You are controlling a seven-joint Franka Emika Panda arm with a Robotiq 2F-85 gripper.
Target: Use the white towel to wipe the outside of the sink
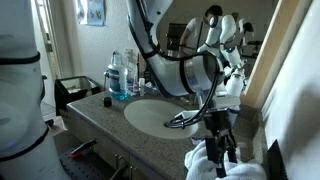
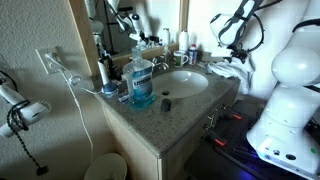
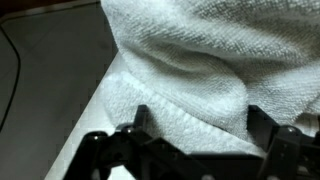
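My gripper closes next, since a fold of the towel lies between both fingers in the wrist view and they sink into cloth. Closing now would catch the white towel.
The white towel (image 3: pixel 190 60) lies bunched in thick folds and fills most of the wrist view. In both exterior views it sits on the granite counter's end beside the oval sink (image 1: pixel 155 115) (image 2: pixel 185 82), with the towel (image 1: pixel 212 165) (image 2: pixel 226 70) under the arm. My gripper (image 3: pixel 200 135) is open, its two black fingers standing wide apart on either side of a towel fold and pressing down into it. In the exterior views the gripper (image 1: pixel 219 140) (image 2: pixel 233 55) points down onto the towel. The counter under the towel is hidden.
A blue mouthwash bottle (image 2: pixel 141 80) (image 1: pixel 120 78) and other bottles stand at the counter's other end. A faucet (image 2: pixel 160 62) is behind the sink, a small dark object (image 2: pixel 165 100) lies on the counter, a cup (image 2: pixel 193 47) stands near the mirror, and a hair dryer (image 2: pixel 20 110) hangs on the wall.
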